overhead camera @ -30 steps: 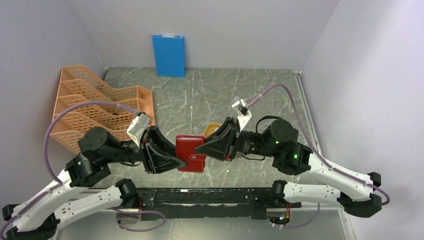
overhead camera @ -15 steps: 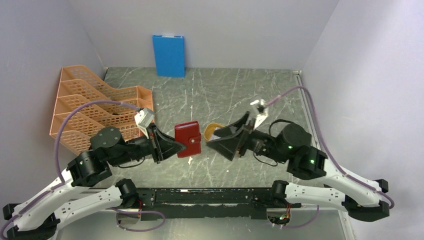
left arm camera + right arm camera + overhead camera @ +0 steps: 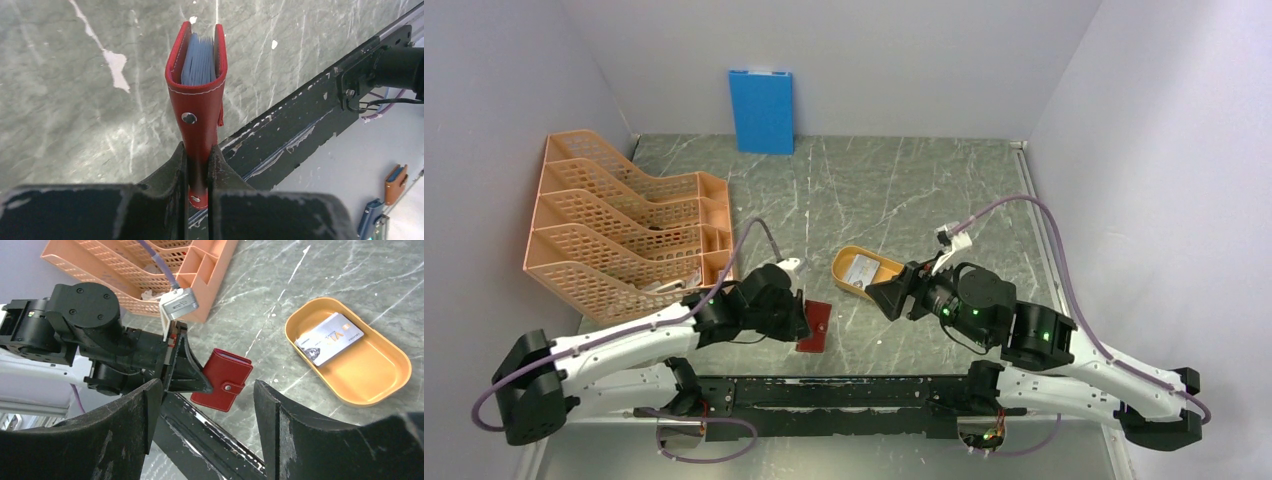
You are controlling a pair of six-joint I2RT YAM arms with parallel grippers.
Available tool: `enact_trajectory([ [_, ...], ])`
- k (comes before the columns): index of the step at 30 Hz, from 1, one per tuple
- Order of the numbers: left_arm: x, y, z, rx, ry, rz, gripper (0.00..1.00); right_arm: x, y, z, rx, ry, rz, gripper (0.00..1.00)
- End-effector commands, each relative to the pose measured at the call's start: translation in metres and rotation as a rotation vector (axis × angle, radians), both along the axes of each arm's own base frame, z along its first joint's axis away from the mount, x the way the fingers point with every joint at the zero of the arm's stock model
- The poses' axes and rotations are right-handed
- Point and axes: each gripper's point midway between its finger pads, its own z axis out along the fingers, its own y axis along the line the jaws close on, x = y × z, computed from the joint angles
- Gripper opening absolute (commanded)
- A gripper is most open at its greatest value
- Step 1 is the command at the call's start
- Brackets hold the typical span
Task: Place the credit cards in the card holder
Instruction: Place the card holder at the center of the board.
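The card holder [image 3: 814, 327] hangs above the table and would come down beside the black bar if released now, so my left gripper should keep holding it, lower it about 5 cm and move it about 4 cm to the right first, then let go.
My left gripper [image 3: 198, 165] is shut on the dark-red card holder [image 3: 197, 100], pinching its spine side so it hangs edge-on above the table's near edge. Pale blue leaves [image 3: 198, 65] show between its covers; whether they are cards or pockets I cannot tell. From above, the card holder [image 3: 814, 327] sits just right of the left gripper [image 3: 799, 318]. The credit cards [image 3: 327, 338] lie stacked in a yellow-orange oval tray [image 3: 365, 375]. My right gripper [image 3: 892, 296] stands open and empty beside the tray [image 3: 837, 268], facing the card holder [image 3: 225, 377].
An orange mesh file rack [image 3: 624, 220] fills the left side of the table. A blue board [image 3: 761, 110] leans upright against the back wall. A black rail [image 3: 844, 390] runs along the near edge below the card holder. Walls close in on three sides.
The right gripper opened, let go of the card holder and drew back to the right. The left gripper closed tighter and swung the card holder down toward the near edge, turning it edge-on.
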Motion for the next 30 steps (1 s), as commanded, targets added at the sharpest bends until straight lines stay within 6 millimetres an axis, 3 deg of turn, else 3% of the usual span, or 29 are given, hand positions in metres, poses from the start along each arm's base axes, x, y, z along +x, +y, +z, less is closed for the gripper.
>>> enact_trajectory([
  [1,0.002,-0.042,0.014,-0.180,0.017,-0.043,0.05,0.003,-0.003,-0.007,-0.015,0.005,-0.025,0.70],
  [5,0.004,-0.052,0.001,-0.194,0.038,-0.054,0.05,0.004,0.000,-0.011,-0.019,0.005,-0.024,0.70],
  [10,0.011,-0.067,0.005,-0.261,0.031,-0.051,0.05,0.002,0.003,-0.013,-0.003,0.013,-0.012,0.70],
  [14,0.009,-0.069,-0.006,-0.271,0.094,-0.045,0.05,0.001,0.002,-0.016,-0.004,0.026,-0.009,0.70],
  [27,0.010,-0.035,-0.070,-0.098,0.237,0.068,0.05,0.000,0.002,-0.017,-0.003,0.035,-0.009,0.70],
  [28,0.010,-0.032,-0.073,-0.074,0.236,0.073,0.08,0.000,0.002,-0.017,-0.003,0.036,-0.010,0.70],
  [30,0.010,-0.021,-0.080,-0.012,0.226,0.084,0.25,0.000,0.000,-0.017,-0.002,0.029,-0.011,0.70],
])
